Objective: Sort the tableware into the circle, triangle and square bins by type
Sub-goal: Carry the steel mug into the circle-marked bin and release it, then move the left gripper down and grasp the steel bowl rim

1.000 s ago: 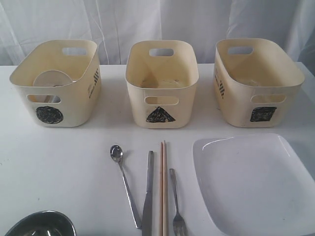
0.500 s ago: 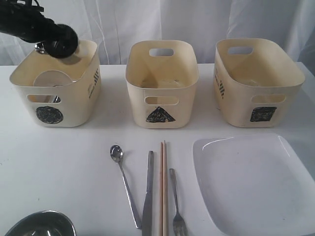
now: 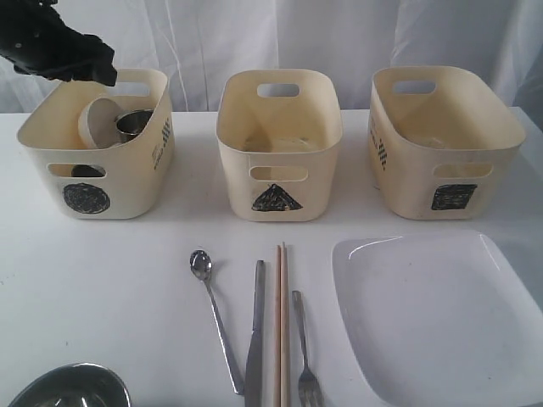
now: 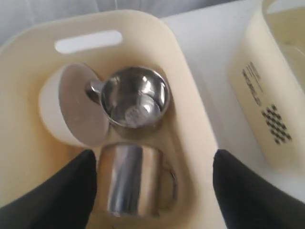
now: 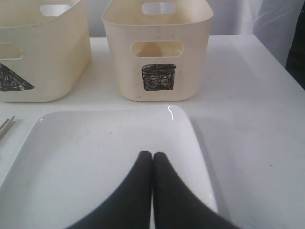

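My left gripper should take the steel bowl by its rim (image 3: 88,366) next. Then the steel bowl can be sorted into a bin (image 3: 97,144) by type.
My left gripper (image 3: 95,73) hangs open over the back of the circle bin (image 3: 127,182). Inside the bin (image 4: 188,95) one steel mug (image 4: 136,98) stands upright. A second mug (image 4: 126,179) lies on its side between my left gripper's (image 4: 155,155) spread fingers, free of them. Only one mug (image 3: 134,124) shows in the exterior view. The spoon (image 3: 212,309), knife (image 3: 254,339), chopsticks (image 3: 282,322) and fork (image 3: 304,352) lie side by side on the table. My right gripper (image 5: 152,155) is shut and empty above the white plate (image 5: 95,157).
A white round dish (image 3: 97,120) leans inside the circle bin. The triangle bin (image 3: 280,144) and the square bin (image 3: 441,148) stand to its right. The plate (image 3: 433,314) fills the front right. A steel bowl (image 3: 68,390) sits at the front left edge.
My left arm came in over the circle bin and its jaws opened. A steel mug now shows in that bin, and the white dish there has tipped up. The right gripper stayed still.
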Motion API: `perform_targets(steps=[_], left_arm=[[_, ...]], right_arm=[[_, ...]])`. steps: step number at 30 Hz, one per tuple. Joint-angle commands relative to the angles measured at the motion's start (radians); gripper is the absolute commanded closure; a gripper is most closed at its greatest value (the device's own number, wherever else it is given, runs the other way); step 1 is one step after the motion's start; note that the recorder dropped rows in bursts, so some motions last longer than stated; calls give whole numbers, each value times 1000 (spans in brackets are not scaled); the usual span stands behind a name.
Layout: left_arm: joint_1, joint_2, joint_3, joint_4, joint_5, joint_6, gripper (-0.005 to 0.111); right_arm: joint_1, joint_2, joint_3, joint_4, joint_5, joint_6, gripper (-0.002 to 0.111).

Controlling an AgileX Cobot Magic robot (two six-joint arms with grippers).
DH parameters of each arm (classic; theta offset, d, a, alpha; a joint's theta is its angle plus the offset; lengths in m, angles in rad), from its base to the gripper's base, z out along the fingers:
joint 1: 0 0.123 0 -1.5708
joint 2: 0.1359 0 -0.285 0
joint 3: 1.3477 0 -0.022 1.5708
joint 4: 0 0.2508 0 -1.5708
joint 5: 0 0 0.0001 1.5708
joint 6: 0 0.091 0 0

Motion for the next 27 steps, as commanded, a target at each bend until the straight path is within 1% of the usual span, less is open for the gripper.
perform_targets(steps=[1,2,4,6,8,10,14,15,19,21,23,25,27], left_arm=[[1,-77,-7,-87,394,-9,35],[1,-83,-7,-124,503,-3,35],[-9,-87,7,-193,671,44,35],[-30,-95,53,-238,671,80,36],[-63,-114,130,-231,671,80,36],[-96,-129,219,-193,671,80,37],[-147,-146,387,-62,671,75,37],[-153,-151,436,-40,668,75,37],[-162,-205,612,-3,441,101,37],[-162,-244,670,-3,366,145,37],[-162,-284,715,-3,338,246,37],[-162,-325,756,-3,341,371,37],[-162,-354,787,-3,338,418,37]], right_arm=[[5,-3,0,0,-14,2,108],[5,-3,0,0,-14,2,108],[5,-3,0,0,-14,2,108],[5,-3,0,0,-14,2,108],[5,-3,0,0,-14,2,108],[5,-3,0,0,-14,2,108],[5,-3,0,0,-14,2,108],[5,-3,0,0,-14,2,108],[5,-3,0,0,-14,2,108],[5,-3,0,0,-14,2,108],[5,-3,0,0,-14,2,108],[5,-3,0,0,-14,2,108],[5,-3,0,0,-14,2,108]])
